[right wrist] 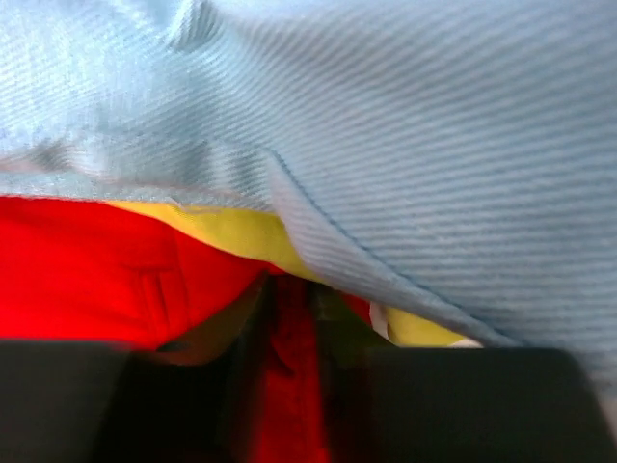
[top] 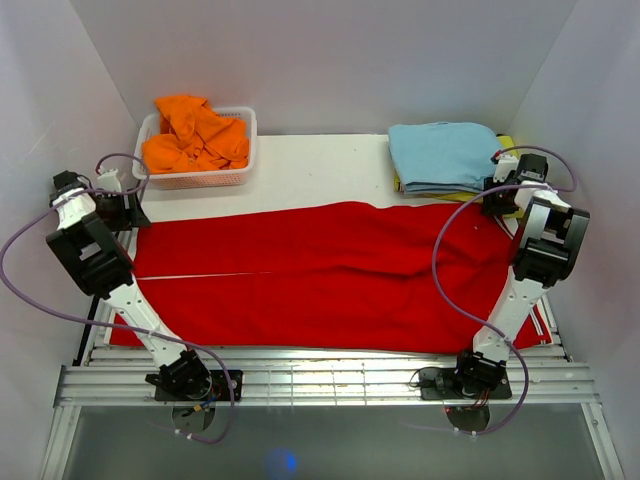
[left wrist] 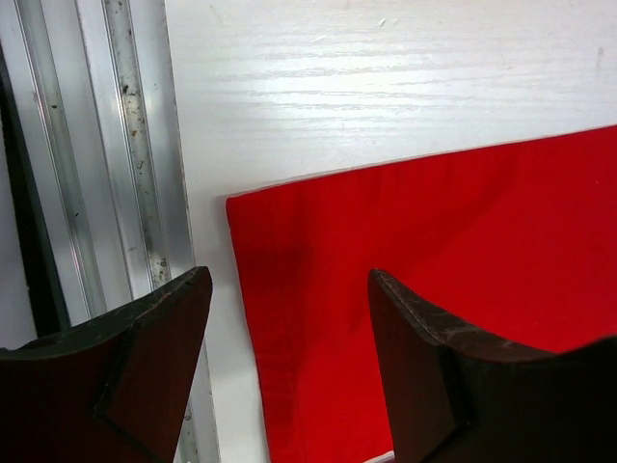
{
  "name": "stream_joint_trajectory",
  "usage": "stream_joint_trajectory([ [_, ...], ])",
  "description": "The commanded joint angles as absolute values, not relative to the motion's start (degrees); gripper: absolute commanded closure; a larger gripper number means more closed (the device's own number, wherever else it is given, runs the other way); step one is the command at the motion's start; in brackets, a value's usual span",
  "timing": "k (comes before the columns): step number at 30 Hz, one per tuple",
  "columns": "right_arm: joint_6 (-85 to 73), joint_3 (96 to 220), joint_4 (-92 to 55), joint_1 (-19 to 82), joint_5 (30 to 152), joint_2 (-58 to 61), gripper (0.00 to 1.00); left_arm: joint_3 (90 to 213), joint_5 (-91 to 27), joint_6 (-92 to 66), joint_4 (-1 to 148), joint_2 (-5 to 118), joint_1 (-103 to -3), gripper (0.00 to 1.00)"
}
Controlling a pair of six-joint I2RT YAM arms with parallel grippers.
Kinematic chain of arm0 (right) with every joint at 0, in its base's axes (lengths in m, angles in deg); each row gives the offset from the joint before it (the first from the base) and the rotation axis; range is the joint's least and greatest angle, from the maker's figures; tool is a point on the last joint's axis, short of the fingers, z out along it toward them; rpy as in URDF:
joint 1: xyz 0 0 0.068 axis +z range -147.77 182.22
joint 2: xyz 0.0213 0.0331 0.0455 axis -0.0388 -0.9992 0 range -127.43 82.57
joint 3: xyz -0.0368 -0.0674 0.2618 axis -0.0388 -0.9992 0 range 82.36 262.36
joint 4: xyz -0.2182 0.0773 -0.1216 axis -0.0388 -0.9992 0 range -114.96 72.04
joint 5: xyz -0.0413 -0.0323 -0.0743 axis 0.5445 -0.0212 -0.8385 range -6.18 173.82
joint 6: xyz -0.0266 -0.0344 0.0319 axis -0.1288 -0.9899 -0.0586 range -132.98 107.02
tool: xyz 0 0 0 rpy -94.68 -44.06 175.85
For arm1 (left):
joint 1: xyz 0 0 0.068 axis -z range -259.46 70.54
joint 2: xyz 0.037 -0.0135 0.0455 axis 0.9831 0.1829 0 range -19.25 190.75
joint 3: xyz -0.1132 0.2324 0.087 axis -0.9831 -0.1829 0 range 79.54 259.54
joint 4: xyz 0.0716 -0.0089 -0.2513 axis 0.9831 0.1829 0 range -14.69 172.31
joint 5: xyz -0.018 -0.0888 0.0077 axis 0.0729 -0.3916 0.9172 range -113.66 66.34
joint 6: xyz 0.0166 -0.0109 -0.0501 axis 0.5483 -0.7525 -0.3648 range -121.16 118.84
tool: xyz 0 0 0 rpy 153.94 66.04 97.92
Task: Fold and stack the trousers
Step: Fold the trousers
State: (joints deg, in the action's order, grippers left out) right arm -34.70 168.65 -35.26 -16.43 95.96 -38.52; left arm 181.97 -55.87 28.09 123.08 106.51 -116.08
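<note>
Next, my left gripper grabs the far corner [top: 142,229] of the trousers beside the aluminium bar, to fold the red trousers [top: 330,275] lengthwise.
The red trousers [top: 330,275] lie spread flat across the table, with a thin gap between the legs showing the white table along the left half. My left gripper [top: 125,210] hangs open over their far left corner. In the left wrist view the trousers [left wrist: 434,241] show below the left gripper [left wrist: 289,280], whose jaws stand wide apart, one over the table and one over the cloth. My right gripper [top: 497,195] is at the far right edge. In the right wrist view the right gripper [right wrist: 289,323] is shut on a fold of the trousers [right wrist: 87,270].
A white basket [top: 200,182] of orange garments [top: 195,135] stands at the back left. A folded light blue garment [top: 442,155] lies on a yellow one at the back right, pressing against my right gripper [right wrist: 434,125]. An aluminium rail [left wrist: 116,145] runs along the table's left edge.
</note>
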Motion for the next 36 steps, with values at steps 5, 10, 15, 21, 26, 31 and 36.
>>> stream_joint_trajectory([
  [5,-38.2,165.07,-40.98,-15.79,100.34,-35.83,0.92,186.05,-56.79,27.32,123.83,108.89,-118.13,0.23],
  [10,-40.23,164.37,-41.25,-16.14,104.64,-30.11,0.92,189.48,-59.6,27.4,124.27,111.44,-118.57,0.21],
  [15,-40.49,163.93,-41.42,-16.58,108.25,-24.83,0.92,192.39,-63.56,27.05,124.71,113.81,-119.01,0.21],
  [21,-41.63,163.49,-42.65,-16.76,109.92,-21.58,0.92,193.62,-65.75,25.29,122.78,116.19,-119.01,0.21],
  [26,-42.69,163.75,-43.01,-17.02,109.92,-21.05,0.92,194.94,-65.85,25.38,121.55,118.64,-117.52,0.21],
  [31,-42.69,164.98,-43.97,-17.29,110.45,-21.4,0.92,194.85,-64.1,25.91,121.1,120.41,-116.29,0.27],
  [36,-42.95,165.86,-44.85,-17.37,110.36,-21.84,0.92,190.74,-64.62,27.58,121.19,117.26,-116.2,0.45],
])
